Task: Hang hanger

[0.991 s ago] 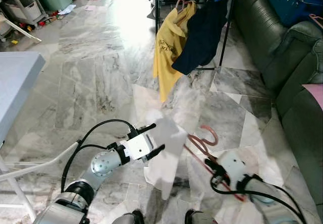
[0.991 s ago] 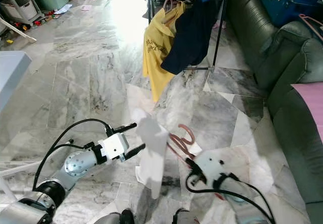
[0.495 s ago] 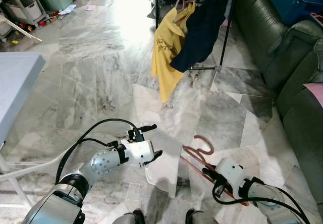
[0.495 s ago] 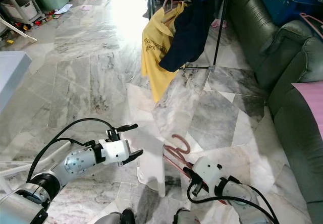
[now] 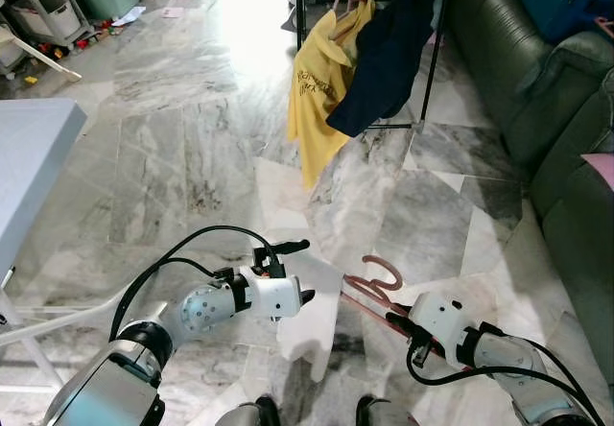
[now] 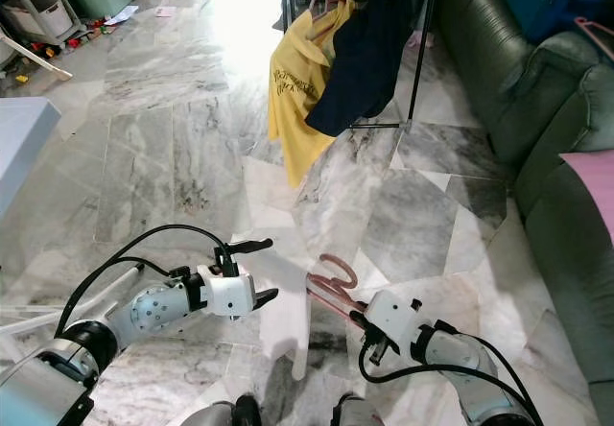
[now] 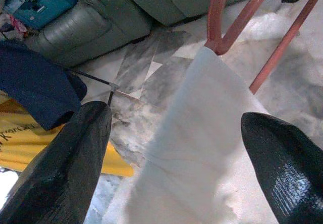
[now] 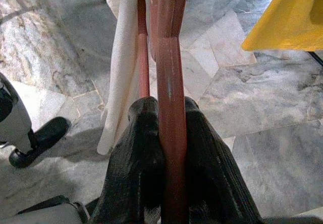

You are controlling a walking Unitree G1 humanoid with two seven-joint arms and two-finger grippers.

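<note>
The lower cloth (image 5: 312, 342) hangs slack toward the floor. So my left gripper grabs the cloth by its shoulder over the hanger's arm (image 5: 317, 274) next.
A reddish-pink hanger (image 5: 378, 279) carries a white cloth (image 5: 312, 319) that droops toward the floor in front of me. My right gripper (image 5: 404, 327) is shut on the hanger's bar, seen close up with the hanger (image 8: 168, 57) between the pads. My left gripper (image 5: 298, 272) stands open at the cloth's left edge. In the left wrist view the white cloth (image 7: 202, 148) lies between the two spread fingers (image 7: 65, 168), with the hanger's neck (image 7: 220, 17) beyond. The clothes rack (image 5: 432, 52) stands farther ahead.
A yellow shirt (image 5: 321, 81) and a navy garment (image 5: 384, 52) hang on the rack. A green sofa (image 5: 518, 81) runs along the right side. A grey table (image 5: 29, 148) is at my left. Marble floor lies between me and the rack.
The hanger and cloth have sunk a little lower. My left gripper has come in closer to the cloth's edge. The right gripper keeps its hold.
</note>
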